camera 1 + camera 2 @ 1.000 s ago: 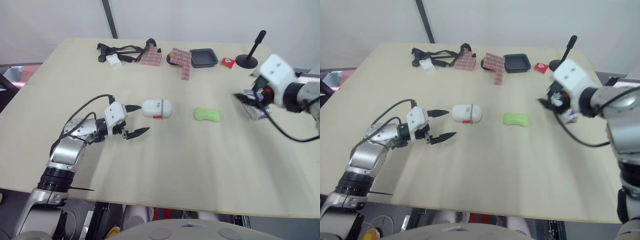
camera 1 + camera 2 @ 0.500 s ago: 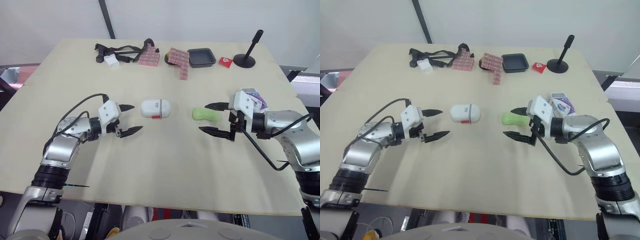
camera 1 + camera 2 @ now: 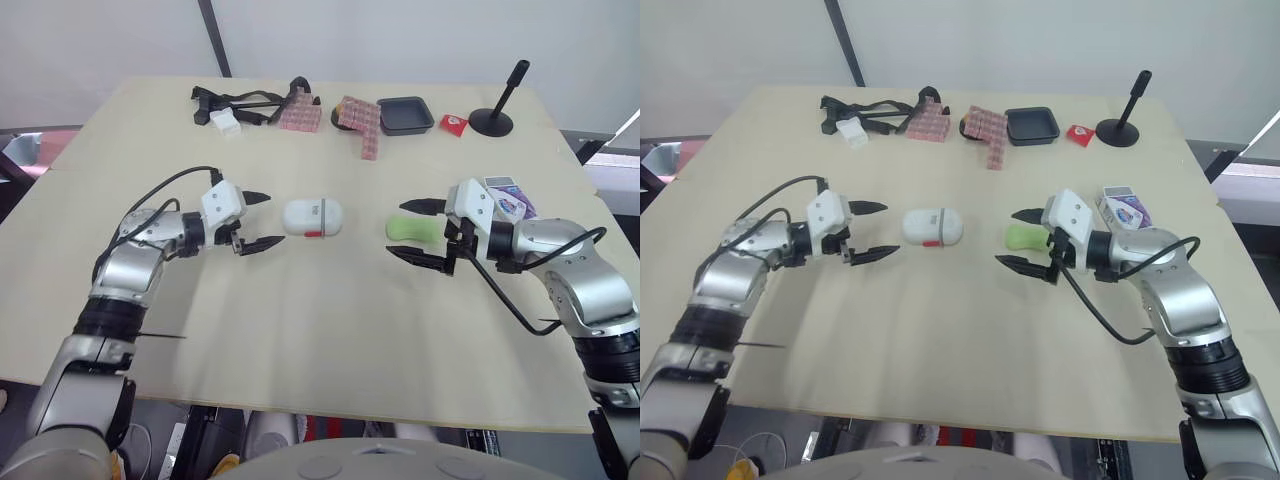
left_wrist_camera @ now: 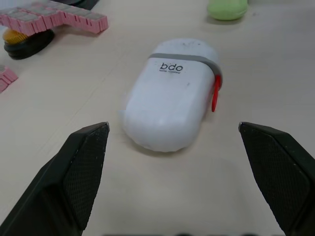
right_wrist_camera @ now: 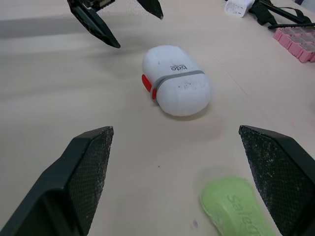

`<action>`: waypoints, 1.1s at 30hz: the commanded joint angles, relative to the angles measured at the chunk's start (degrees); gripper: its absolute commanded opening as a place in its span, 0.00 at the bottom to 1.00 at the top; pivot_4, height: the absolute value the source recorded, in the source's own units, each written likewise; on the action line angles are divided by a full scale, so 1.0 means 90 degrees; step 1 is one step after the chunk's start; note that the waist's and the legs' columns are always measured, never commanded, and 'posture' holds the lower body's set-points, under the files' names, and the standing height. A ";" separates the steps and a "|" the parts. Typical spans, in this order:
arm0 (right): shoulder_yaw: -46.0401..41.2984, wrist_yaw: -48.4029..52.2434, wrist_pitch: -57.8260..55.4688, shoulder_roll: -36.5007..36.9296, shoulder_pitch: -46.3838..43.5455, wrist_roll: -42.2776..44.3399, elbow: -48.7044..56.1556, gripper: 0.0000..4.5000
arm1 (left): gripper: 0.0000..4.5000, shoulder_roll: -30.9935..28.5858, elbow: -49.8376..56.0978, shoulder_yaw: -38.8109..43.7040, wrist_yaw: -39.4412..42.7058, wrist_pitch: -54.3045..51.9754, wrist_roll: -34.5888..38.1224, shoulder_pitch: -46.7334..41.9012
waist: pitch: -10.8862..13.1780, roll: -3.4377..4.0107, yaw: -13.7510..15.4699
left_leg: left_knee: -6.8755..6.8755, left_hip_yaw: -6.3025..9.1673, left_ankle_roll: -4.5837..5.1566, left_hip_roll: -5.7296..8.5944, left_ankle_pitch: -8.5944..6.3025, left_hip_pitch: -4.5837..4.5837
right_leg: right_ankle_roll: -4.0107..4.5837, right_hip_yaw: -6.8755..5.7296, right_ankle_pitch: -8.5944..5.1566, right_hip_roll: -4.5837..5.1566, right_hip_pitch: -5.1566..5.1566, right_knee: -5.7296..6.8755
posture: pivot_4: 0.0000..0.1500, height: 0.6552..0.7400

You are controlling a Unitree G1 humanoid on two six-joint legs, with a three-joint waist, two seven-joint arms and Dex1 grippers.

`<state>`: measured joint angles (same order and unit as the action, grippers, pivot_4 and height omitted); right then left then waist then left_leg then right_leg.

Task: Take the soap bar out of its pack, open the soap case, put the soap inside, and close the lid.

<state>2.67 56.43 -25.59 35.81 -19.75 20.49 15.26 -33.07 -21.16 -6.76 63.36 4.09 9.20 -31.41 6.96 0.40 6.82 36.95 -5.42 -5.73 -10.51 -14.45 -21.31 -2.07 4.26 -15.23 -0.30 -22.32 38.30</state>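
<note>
My left gripper should next grab the white soap case by its long body below the grey band (image 3: 300,217), to open the case for the soap (image 3: 412,229).
The white soap case (image 3: 313,217) lies shut at the table's middle, with a grey band and a red clasp. Just to its left, my left gripper (image 3: 276,218) is open, its tips short of the case's end (image 4: 172,101). To the right of the case lies the bare green soap bar (image 3: 413,229). My right gripper (image 3: 396,227) is open with one finger on each side of the soap, not closed on it. In the right wrist view the soap (image 5: 236,206) lies low between the fingers. The soap pack (image 3: 508,200) lies behind the right wrist.
Along the far edge sit black straps (image 3: 240,100), pink grid pieces (image 3: 361,122), a black tray (image 3: 407,114), a small red item (image 3: 455,124) and a black stand (image 3: 495,118). The near half of the table is bare wood.
My right gripper has swung from the pack at the right over to the green soap and now straddles it. My left gripper has edged forward into line with the case.
</note>
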 commanded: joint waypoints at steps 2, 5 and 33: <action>0.0099 -0.0143 0.0115 -0.0051 0.0024 -0.0010 0.0365 0.97 | 1.00 0.0322 -0.1109 -0.0388 0.0404 0.0316 -0.0329 -0.0901 | 0.0000 0.0000 0.0039 | 0.0000 0.0001 0.0000 0.0000 0.0000 0.0002 | 0.0000 0.0001 0.0000 -0.0005 0.0003 0.0000 | 1.00 1.00; 0.0133 -0.0212 0.0122 -0.0034 0.0097 -0.0027 0.0448 0.97 | 1.00 0.0569 -0.1850 -0.0589 0.0490 0.0684 -0.0593 -0.1353 | 0.0000 -0.0001 0.0100 | 0.0001 0.0001 0.0001 0.0004 0.0000 0.0001 | 0.0000 0.0006 0.0000 -0.0014 0.0005 -0.0001 | 1.00 1.00; 0.0161 -0.0869 0.0038 0.0104 0.0806 -0.0120 0.1068 1.00 | 0.88 0.1558 -0.5312 -0.0674 0.0589 0.2240 -0.1689 -0.3142 | 0.0004 -0.0009 0.0117 | 0.0001 0.0008 0.0002 0.0005 -0.0001 -0.0004 | -0.0001 0.0006 0.0001 0.0006 0.0016 -0.0008 | 1.00 1.00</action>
<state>5.19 49.01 -25.85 36.12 -12.89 19.54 23.02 -19.01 -68.69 -14.14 68.41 23.49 -6.38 -58.40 7.00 0.32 7.87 36.95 -5.34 -5.71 -10.47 -14.47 -21.35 -2.08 4.31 -15.23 -0.24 -22.17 38.23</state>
